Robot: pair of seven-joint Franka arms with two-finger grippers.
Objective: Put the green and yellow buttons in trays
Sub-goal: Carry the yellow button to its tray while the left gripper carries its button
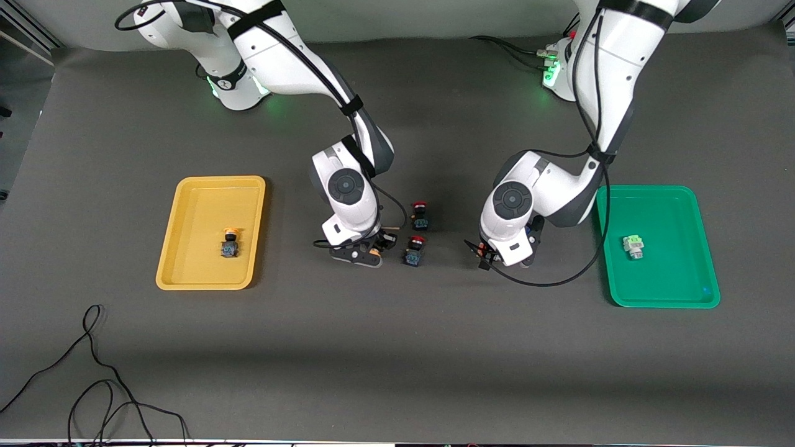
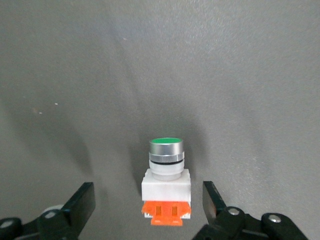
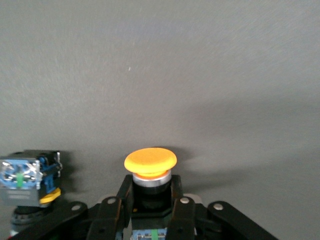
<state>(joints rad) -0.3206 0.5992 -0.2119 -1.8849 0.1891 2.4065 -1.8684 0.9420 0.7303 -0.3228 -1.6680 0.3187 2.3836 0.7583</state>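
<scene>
I should close my left gripper on the button now. Its fingers are beside the button's white body (image 2: 166,188), so they would catch the green-capped button.
My right gripper (image 1: 367,251) (image 3: 150,205) is shut on a yellow-capped button (image 3: 150,162) with a black-blue body, low at the table's middle. My left gripper (image 1: 499,257) (image 2: 148,207) is open, one finger on each side of a green-capped button (image 2: 166,172) with a white body and orange base. That button stands on the mat, apart from both fingers (image 2: 82,205). The yellow tray (image 1: 192,211) holds one yellow-capped button (image 1: 230,243). The green tray (image 1: 674,205) holds one white and pale green button (image 1: 633,246).
Two black switches with red caps (image 1: 420,214) (image 1: 415,249) lie between the two grippers. One of them shows beside my right gripper in the right wrist view (image 3: 27,180). Loose black cables (image 1: 93,385) lie near the front edge at the right arm's end.
</scene>
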